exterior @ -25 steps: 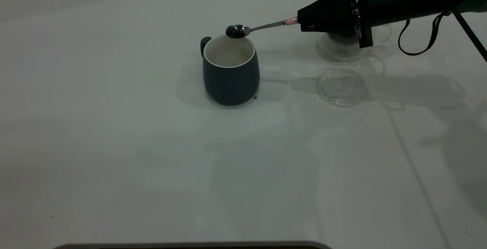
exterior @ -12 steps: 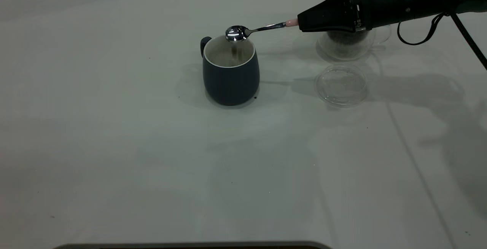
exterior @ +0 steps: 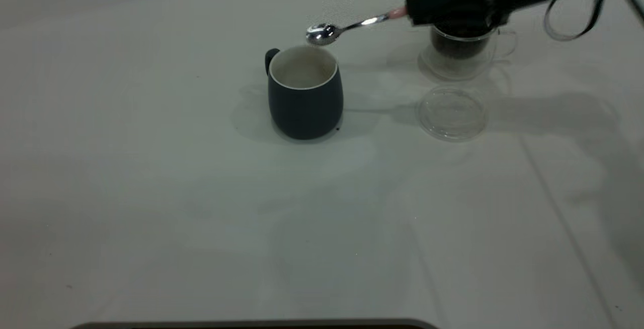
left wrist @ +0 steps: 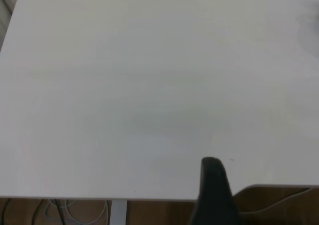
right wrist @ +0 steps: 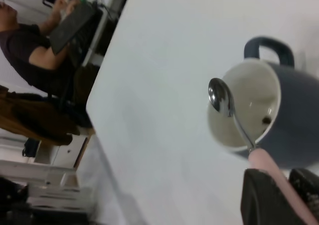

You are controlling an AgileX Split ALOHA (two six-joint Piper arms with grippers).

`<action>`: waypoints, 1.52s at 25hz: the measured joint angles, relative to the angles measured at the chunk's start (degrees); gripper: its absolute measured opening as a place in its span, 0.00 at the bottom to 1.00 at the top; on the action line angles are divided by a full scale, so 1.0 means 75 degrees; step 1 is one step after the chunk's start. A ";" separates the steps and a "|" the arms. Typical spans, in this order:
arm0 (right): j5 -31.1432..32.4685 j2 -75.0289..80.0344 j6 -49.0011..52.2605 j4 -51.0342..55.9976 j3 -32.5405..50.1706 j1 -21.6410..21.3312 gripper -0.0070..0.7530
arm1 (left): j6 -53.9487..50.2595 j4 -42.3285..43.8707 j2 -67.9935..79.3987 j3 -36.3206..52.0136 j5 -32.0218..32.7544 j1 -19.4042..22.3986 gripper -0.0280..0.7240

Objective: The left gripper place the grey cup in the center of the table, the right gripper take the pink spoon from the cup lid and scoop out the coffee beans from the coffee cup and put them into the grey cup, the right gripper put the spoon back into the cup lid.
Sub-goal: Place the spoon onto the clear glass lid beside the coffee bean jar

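My right gripper needs to move the pink spoon about 13 cm across, over to the cup lid, and lower it about 12 cm before it opens. The spoon is above the grey cup's rim and would miss the cup lid if I let go now.
The grey cup (exterior: pixel 305 102) stands upright in the middle of the table (exterior: pixel 191 203), handle to the far left. My right gripper (exterior: pixel 411 12) is shut on the pink handle of the pink spoon (exterior: pixel 347 27) and holds it in the air, its shiny bowl above the mug's far right rim. In the right wrist view the spoon (right wrist: pixel 222 98) looks empty over the grey cup (right wrist: pixel 294 135), with a bean (right wrist: pixel 266 119) inside. The coffee cup (exterior: pixel 455 62) holds coffee beans (exterior: pixel 457 47) below the gripper. The cup lid (exterior: pixel 451 112) lies empty in front of it. One finger of my left gripper (left wrist: pixel 214 190) shows over the table's edge.
The table's near edge (exterior: pixel 251 323) runs along the bottom of the exterior view. The right arm's black cable (exterior: pixel 573 22) hangs at the far right. A seated person (right wrist: pixel 30 46) is beyond the table's edge in the right wrist view.
The spoon held beans over the mug, then tipped them in. Now it is empty and has risen and shifted right. The right arm has lifted, uncovering the coffee cup.
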 joint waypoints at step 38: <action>-0.1303 0.1211 0.0958 0.0639 0.1613 -0.2351 0.14 | 0.0015 0.0000 0.0000 0.0000 0.0000 0.0000 0.82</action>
